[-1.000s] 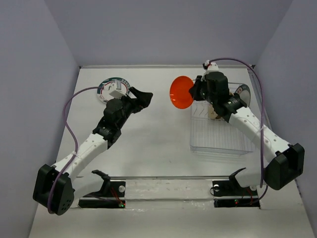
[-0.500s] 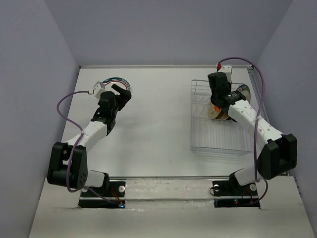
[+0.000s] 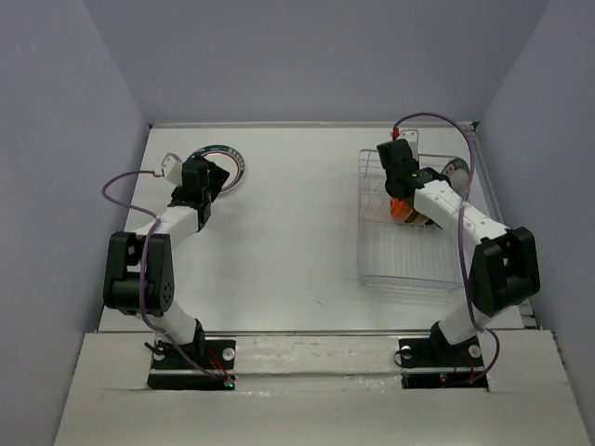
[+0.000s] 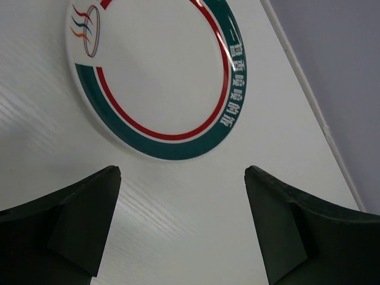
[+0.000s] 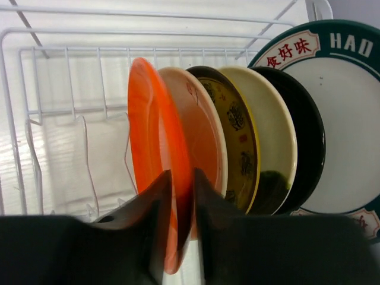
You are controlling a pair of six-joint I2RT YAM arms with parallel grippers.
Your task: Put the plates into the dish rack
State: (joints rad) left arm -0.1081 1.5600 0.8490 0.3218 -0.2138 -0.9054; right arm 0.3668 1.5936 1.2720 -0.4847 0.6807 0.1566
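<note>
The white plate needs to be picked up by its near green-red rim with my left gripper, so the opposite rim stays free for my right gripper.
The orange plate [image 5: 148, 130] stands upright in the dish rack [image 5: 59, 110], first in a row with a cream floral plate [image 5: 205, 133], a dark brown plate with yellow pattern [image 5: 234, 130], a beige plate [image 5: 270, 136], a black one and a white plate with teal lettered rim [image 5: 338, 119]. My right gripper [image 5: 182, 175] is shut on the orange plate's edge; from the top it [image 3: 395, 186] sits over the rack's [image 3: 409, 265] far end. My left gripper [image 4: 181, 172] is open and empty, just before the white plate with green-red rim [image 4: 154, 71], which lies flat at the far left [image 3: 226, 150].
The rack's near half holds bare wire slots. The back wall runs close behind the flat plate and the rack. The back wall's edge [image 4: 309, 101] passes right of the flat plate in the left wrist view.
My right arm carried the orange plate from the air left of the rack down into a rack slot. My left arm stretched out to the far-left plate.
</note>
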